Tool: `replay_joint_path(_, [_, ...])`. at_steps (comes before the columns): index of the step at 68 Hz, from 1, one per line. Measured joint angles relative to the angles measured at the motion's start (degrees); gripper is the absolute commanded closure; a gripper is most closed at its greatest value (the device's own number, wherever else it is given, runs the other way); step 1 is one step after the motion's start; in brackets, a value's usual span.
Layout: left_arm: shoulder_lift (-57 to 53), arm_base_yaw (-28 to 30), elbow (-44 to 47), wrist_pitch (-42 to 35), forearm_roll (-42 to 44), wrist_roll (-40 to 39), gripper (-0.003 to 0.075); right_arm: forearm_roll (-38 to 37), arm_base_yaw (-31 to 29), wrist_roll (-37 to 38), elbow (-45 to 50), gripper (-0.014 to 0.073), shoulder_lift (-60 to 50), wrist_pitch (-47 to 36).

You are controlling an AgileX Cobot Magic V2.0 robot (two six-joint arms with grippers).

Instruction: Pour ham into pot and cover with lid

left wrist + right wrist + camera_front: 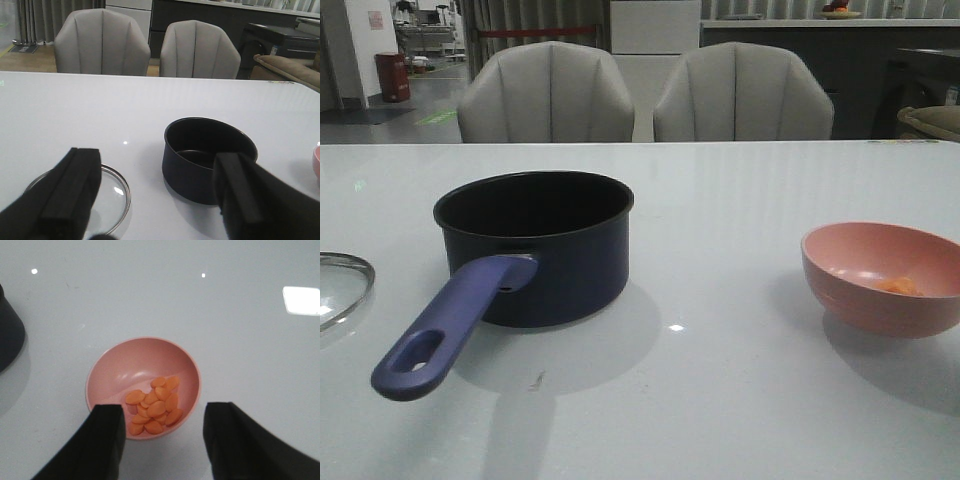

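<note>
The bowl's round opening is wider than my open fingers, so my right gripper will next grab the bowl by its thin rim (164,434) to pour the carrot slices.
The dark navy pot (540,245) stands left of centre on the white table, its purple-blue handle (445,330) pointing toward the front left; it shows again as the pot (207,157) in the left wrist view. Orange ham lies in a pink bowl (115,372), which sits at the right as the bowl (885,280). The glass lid (340,285) lies flat at the far left edge, its knob out of view. My left gripper (160,190) is open above the table between lid (112,192) and pot. My right gripper (162,432) is open just above the bowl's near rim.
Two grey chairs (645,95) stand behind the far table edge. The white table (720,400) runs to the front of the view. A corner of the pot (7,337) shows beside the bowl in the right wrist view.
</note>
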Motion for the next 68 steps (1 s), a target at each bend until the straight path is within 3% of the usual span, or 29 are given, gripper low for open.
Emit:
replay_joint_path(25, [0.0, 0.0, 0.0, 0.18, 0.0, 0.0, 0.0213, 0.26, -6.87, 0.0, -16.22, 0.0119, 26.48, 9.46])
replay_joint_path(56, [0.0, 0.0, 0.0, 0.23, 0.0, 0.0, 0.0213, 1.75, -6.96, 0.09, -21.66, 0.0121, 44.74, 10.38])
replay_joint_path(62, [0.0, 0.0, 0.0, 0.23, 0.0, 0.0, 0.0213, 3.11, -6.96, -0.01, -22.41, 0.0192, 46.98, 10.38])
replay_joint_path(68, [0.0, 0.0, 0.0, 0.23, 0.0, 0.0, 0.0213, 4.0, -6.96, -0.01, -23.27, 0.0387, 48.52, 10.38])
